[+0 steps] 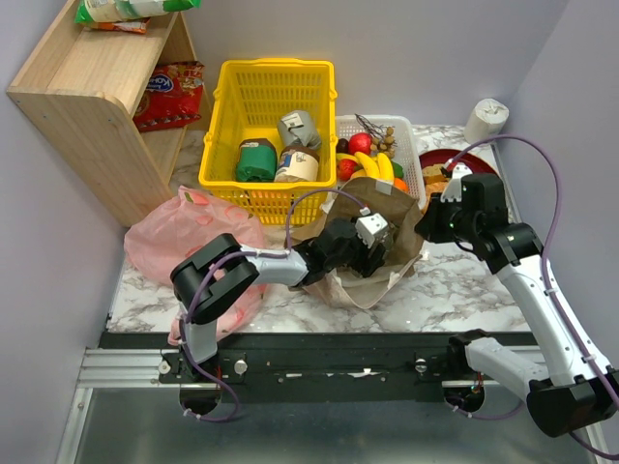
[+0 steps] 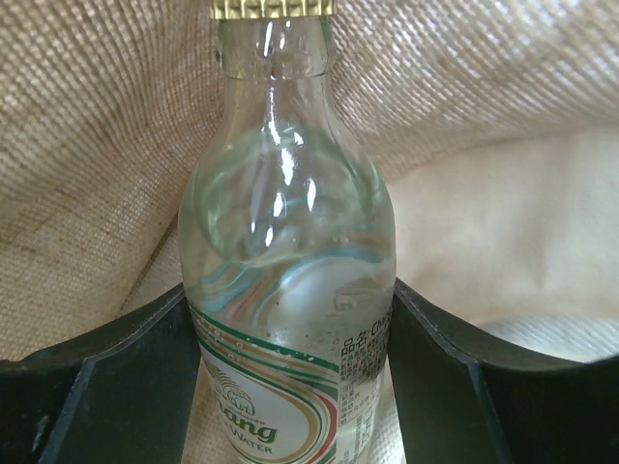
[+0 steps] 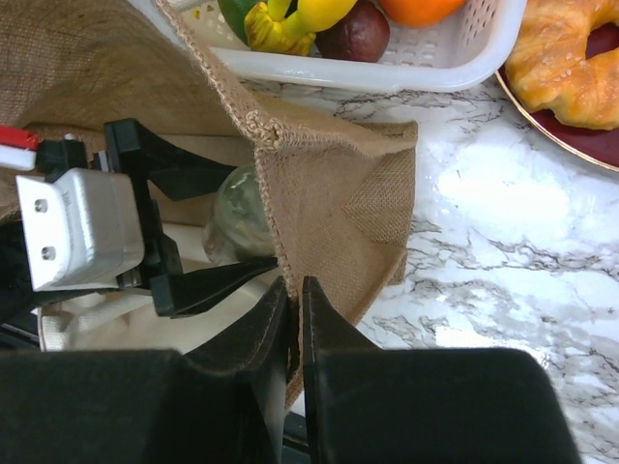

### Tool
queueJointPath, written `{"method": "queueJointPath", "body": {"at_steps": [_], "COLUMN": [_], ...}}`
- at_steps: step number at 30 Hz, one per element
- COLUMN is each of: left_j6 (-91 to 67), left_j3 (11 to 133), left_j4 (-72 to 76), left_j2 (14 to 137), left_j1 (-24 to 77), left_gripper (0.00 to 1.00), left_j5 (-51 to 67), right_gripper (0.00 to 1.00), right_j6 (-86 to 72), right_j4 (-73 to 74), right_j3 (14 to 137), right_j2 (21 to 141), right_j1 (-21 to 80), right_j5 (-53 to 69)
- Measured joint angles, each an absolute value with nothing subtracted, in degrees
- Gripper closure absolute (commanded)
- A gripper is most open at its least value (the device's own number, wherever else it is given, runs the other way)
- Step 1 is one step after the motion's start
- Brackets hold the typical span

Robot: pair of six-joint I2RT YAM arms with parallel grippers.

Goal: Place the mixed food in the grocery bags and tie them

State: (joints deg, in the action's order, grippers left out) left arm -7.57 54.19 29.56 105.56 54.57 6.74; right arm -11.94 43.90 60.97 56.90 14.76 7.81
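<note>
My left gripper holds the clear glass water bottle (image 2: 290, 193) between the sides of the brown woven bag. It should let go of the bottle, because the bottle would end up inside the bag.
A brown woven grocery bag (image 1: 392, 275) lies open mid-table. My left gripper (image 2: 290, 290) is inside it, shut on a clear glass water bottle (image 2: 290, 193) with a gold cap. My right gripper (image 3: 295, 282) is shut on the bag's rim (image 3: 276, 193), beside the bottle (image 3: 235, 217). The pink plastic bag (image 1: 184, 237) lies crumpled at the left. Yellow bananas (image 1: 372, 164) and a small orange fruit (image 1: 400, 184) sit in a white tray (image 1: 411, 145) behind the brown bag. A green crisp packet (image 1: 135, 8) lies on top of the shelf.
A yellow basket (image 1: 266, 77) with tins and jars stands at the back centre. A wooden shelf (image 1: 87, 87) with red snack packets (image 1: 169, 92) is at the back left. A red plate with pastry (image 3: 566, 58) and a paper roll (image 1: 486, 118) are at the right.
</note>
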Motion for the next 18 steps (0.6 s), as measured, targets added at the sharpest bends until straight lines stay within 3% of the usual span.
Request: {"method": "queueJointPath", "body": {"at_steps": [7,8,9,13,15,18], "left_j6": [-8.1,-8.1,-8.1,-7.9,-7.9,-8.0], "left_j3": [55.5,55.4,55.4,54.8,54.8,54.8], "left_j4": [28.0,27.9,27.6,26.0,25.7,25.6], "left_j2": [106.2,105.9,105.6,103.6,102.2,98.1], "left_j1": [54.6,54.6,54.6,54.8,54.8,54.9], "left_gripper": [0.39,0.35,0.24,0.14,0.01,0.01], "left_j5": [6.4,6.4,6.5,6.7,6.8,6.9], "right_gripper": [0.73,0.71,0.71,0.68,0.66,0.65], "right_j6": [-12.0,-12.0,-12.0,-12.0,-12.0,-11.9], "right_j4": [43.5,43.5,43.5,43.5,43.5,43.6], "right_j3": [60.8,60.8,60.8,60.8,60.8,60.8], "right_j2": [56.9,56.9,56.8,56.7,56.6,56.5], "right_j1": [14.8,14.8,14.8,14.8,14.8,14.8], "right_j5": [8.7,8.8,8.9,9.0,9.1,9.1]}}
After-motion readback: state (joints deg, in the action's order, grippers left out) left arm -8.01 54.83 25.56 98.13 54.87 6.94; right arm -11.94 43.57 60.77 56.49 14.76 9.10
